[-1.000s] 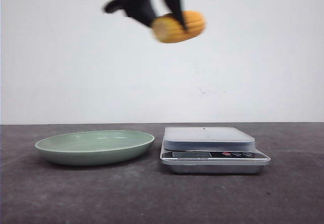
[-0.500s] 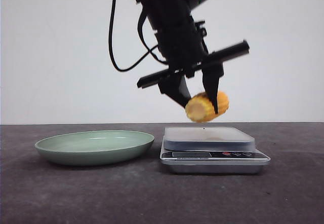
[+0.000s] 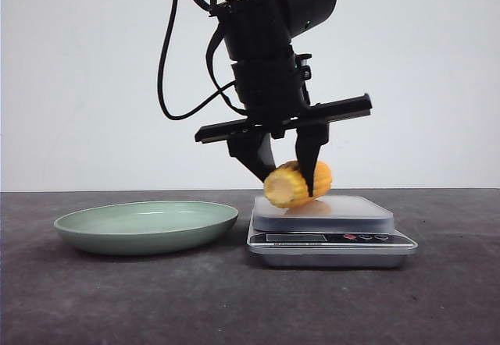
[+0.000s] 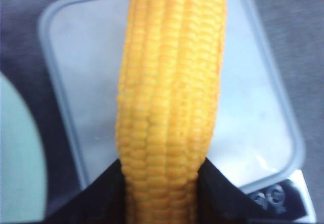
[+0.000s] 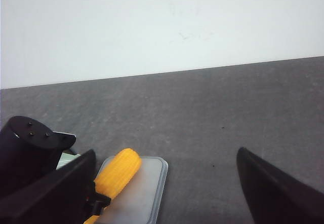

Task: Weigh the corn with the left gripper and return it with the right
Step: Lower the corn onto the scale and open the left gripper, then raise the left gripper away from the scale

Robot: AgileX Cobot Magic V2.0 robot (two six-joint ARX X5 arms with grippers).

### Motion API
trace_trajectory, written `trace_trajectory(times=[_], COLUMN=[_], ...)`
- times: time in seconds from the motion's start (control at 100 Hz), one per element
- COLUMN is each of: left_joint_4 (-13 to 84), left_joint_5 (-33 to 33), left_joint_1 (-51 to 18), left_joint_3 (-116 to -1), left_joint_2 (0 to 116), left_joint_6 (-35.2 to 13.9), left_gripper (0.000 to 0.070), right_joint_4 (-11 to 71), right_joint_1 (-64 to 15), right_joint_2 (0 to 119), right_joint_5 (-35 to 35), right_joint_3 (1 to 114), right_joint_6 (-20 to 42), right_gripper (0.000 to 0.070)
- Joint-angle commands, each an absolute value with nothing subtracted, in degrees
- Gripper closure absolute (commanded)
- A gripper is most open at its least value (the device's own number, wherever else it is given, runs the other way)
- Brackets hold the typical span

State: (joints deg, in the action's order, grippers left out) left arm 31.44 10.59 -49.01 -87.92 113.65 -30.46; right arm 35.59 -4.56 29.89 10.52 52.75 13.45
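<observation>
The corn's bottom is at the scale's pale platform, inside its edges, so the corn would rest there. It is time to open my left gripper now.
My left gripper point(image 3: 287, 179) is shut on the corn point(image 3: 287, 185), a short yellow cob with a paler cut end, and holds it at or just above the pale platform of the kitchen scale point(image 3: 324, 213); I cannot tell whether it touches. In the left wrist view the corn point(image 4: 171, 102) fills the middle, pinched between the black fingers point(image 4: 225, 193) over the scale point(image 4: 253, 117). My right gripper point(image 5: 167, 193) is open and empty, high above the table; its view shows the corn point(image 5: 117, 172) and scale point(image 5: 144, 193) below.
A shallow pale-green plate point(image 3: 94, 240) stands on the dark grey table, left of the scale. The scale's display and buttons point(image 3: 366, 238) face the front. A white wall is behind.
My left arm has come down from the top of the view with the corn, from high above the scale to the platform's surface level.
</observation>
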Motion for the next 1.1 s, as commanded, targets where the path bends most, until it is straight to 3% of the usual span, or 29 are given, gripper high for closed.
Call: trace_trajectory(times=[0.0,0.07,0.21,0.46,0.62,0.71,0.87,1.09], left_joint_4=[30.72,30.63,30.61,30.35,29.78,30.26,30.81,31.4], left_joint_5=[10.92,10.9,10.85,10.85,10.94,11.9,15.29,21.65], left_joint_1=[-49.67,-49.67,-49.71,-49.8,-49.87,-49.89,-49.89,-48.97], left_joint_3=[-88.88,-88.88,-88.88,-88.88,-88.88,-89.3,-89.71,-89.76], left_joint_2=[115.37,115.37,115.37,115.37,115.35,114.85,110.5,96.14], left_joint_6=[-29.23,-29.21,-29.23,-29.02,-28.69,-27.38,-24.25,-15.25], left_gripper=[0.0671,0.0627,0.0375,0.0331,0.0133,0.0098,0.0098,0.0099], right_joint_4=[35.24,35.22,35.24,35.7,36.25,36.25,36.25,36.18], right_joint_1=[-4.75,-4.75,-4.75,-4.75,-4.75,-4.75,-4.75,-4.75], right_joint_2=[30.24,30.24,30.24,30.24,30.24,30.24,30.24,30.24], right_joint_5=[10.48,10.5,10.48,10.5,10.5,10.48,10.48,10.48], right_joint_3=[53.69,53.69,53.69,53.69,53.69,53.69,53.69,53.69], right_joint_6=[12.86,12.86,12.88,12.91,12.88,12.86,12.86,12.86], right_gripper=[0.0137,0.0137,0.0137,0.0137,0.0137,0.0137,0.0137,0.0137])
